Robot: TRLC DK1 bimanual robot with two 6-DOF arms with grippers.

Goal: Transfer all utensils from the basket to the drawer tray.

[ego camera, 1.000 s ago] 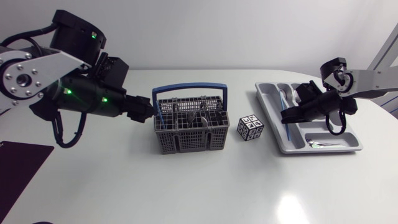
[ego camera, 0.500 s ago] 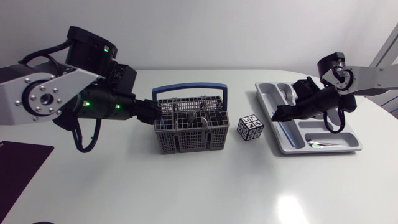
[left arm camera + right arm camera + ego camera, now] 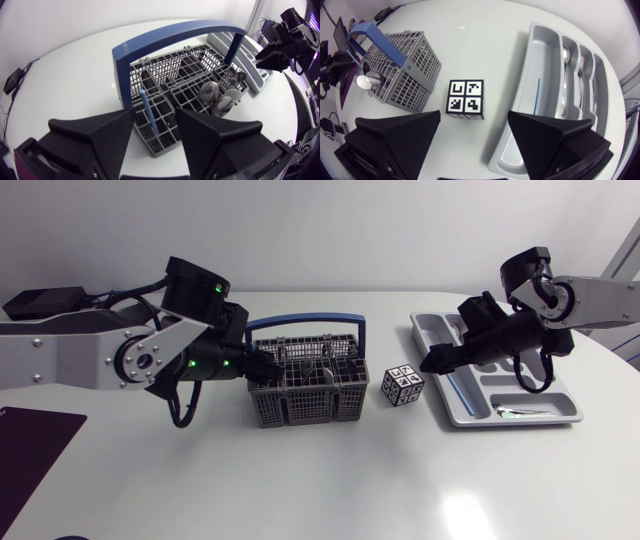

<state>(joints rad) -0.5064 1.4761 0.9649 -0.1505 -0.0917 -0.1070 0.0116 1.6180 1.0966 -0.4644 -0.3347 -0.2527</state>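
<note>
The basket's grey bars crowd around the thin blue-handled utensil. My left gripper grabs the utensil by its upper end next, which sticks out above the bars.
The grey wire basket with a blue handle stands mid-table. My left gripper hangs over its left end, open. In the left wrist view a thin blue utensil stands upright in the basket between the open fingers of my left gripper, without clear contact. Spoons lie in the basket further ahead. The grey drawer tray sits at the right. My right gripper hovers open above its left edge. The tray holds a blue utensil, a spoon and a fork.
A black-and-white marker cube sits between basket and tray; in the right wrist view the cube is just ahead of the open right gripper. A dark mat lies at the front left corner.
My right gripper opened, left the blue utensil in the tray and shifted left. My left arm swung right until its gripper came over the basket's left end, fingers narrowing a little.
</note>
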